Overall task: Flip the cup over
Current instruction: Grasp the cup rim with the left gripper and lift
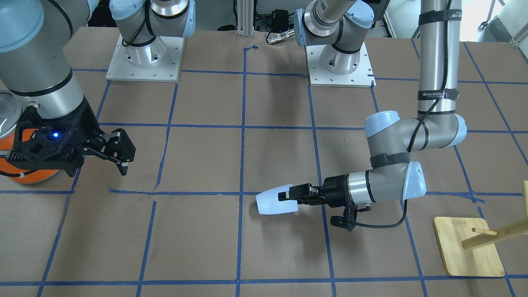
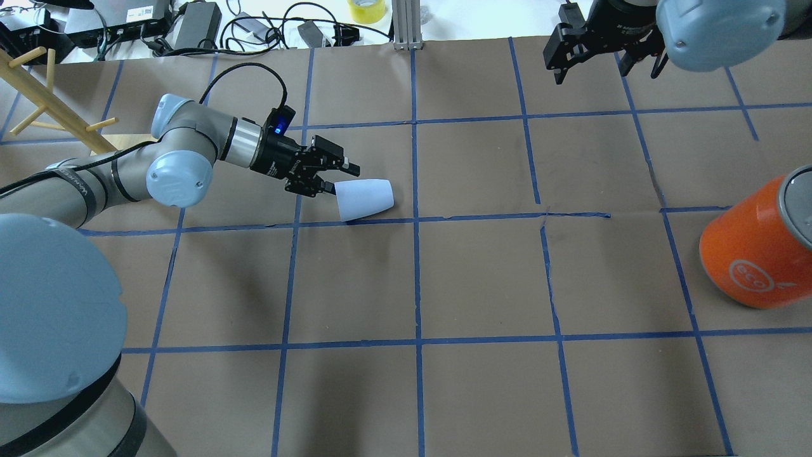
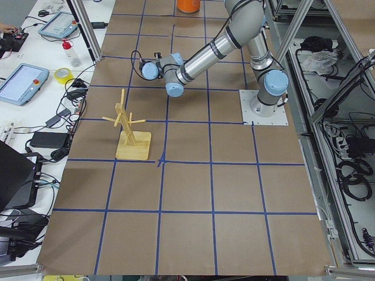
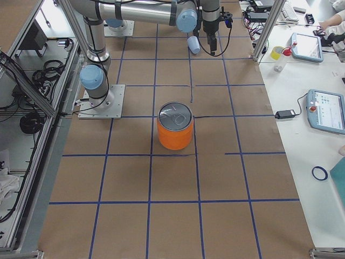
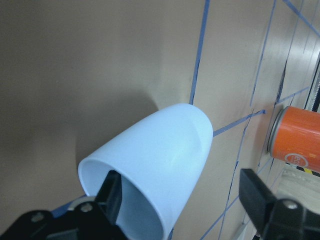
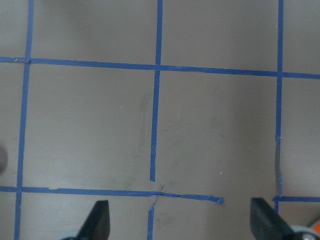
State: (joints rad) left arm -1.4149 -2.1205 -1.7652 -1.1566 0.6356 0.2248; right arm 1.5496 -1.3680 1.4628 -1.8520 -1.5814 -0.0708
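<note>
My left gripper is due to pick up the pale cup (image 5: 167, 140) by its rim (image 5: 135, 185) next, to flip it upright.
The cup (image 2: 365, 198), a small pale bluish-white tumbler, lies on its side left of the table's middle, mouth toward my left gripper (image 2: 342, 179). It also shows in the front view (image 1: 274, 201) and the left wrist view (image 5: 160, 155). My left gripper (image 1: 288, 197) is open and straddles the cup's rim: one finger (image 5: 111, 192) is inside the mouth, the other finger (image 5: 257, 197) is outside and clear of the wall. My right gripper (image 2: 607, 73) is open and empty, far from the cup, above bare table (image 6: 180, 222).
A large orange can (image 2: 755, 254) with a silver top stands at the right side, next to my right arm in the front view (image 1: 24, 175). A wooden peg rack (image 1: 470, 247) stands at the far left of the table (image 2: 44, 95).
</note>
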